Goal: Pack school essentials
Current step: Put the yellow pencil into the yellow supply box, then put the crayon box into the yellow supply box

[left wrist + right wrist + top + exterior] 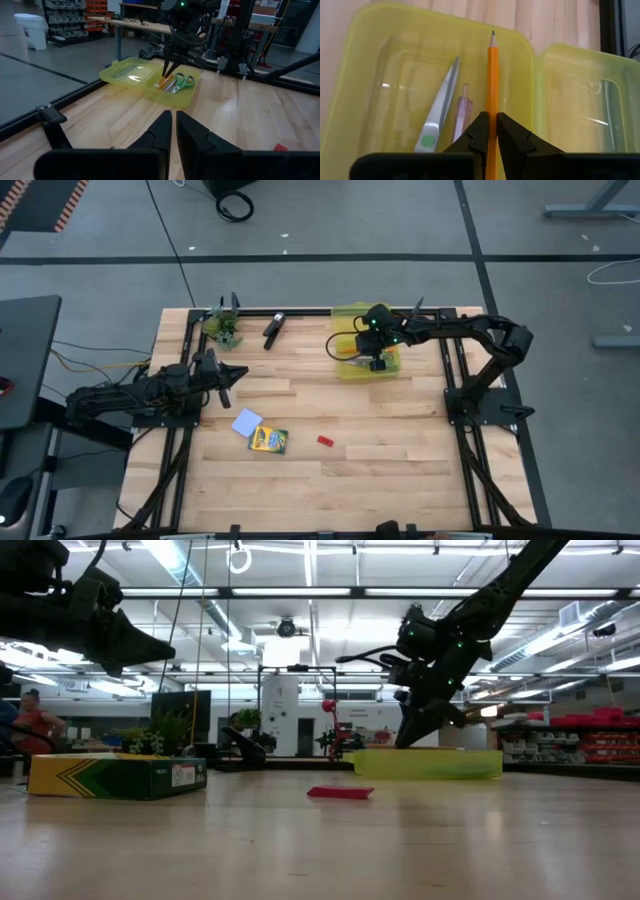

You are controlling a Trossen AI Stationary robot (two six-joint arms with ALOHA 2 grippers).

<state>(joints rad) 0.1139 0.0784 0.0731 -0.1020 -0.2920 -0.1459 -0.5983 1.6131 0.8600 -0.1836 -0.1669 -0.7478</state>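
My right gripper needs to open now, because the orange pencil reaches down inside the yellow box's rim beside the scissors and would rest in the box.
An open yellow box with its lid laid flat stands at the table's far right. Green-handled scissors and a purple pen lie inside it. My right gripper reaches into the box from above, shut on an orange pencil. My left gripper waits shut at the table's left, holding nothing. A light-blue pad, a crayon box and a red piece lie flat on the table's near middle. My right gripper pinches the pencil's shaft between its two fingers. The fingers slant down from above and meet the nearly flat pencil crosswise, whose sharpened point reaches ahead toward the box's wall. I cannot tell whether the pencil touches the box's floor.
A black clip-like object and a small green clump lie near the far edge, left of the box. Black frame rails run along the table's sides. Bare wood stretches between the box and the near items.
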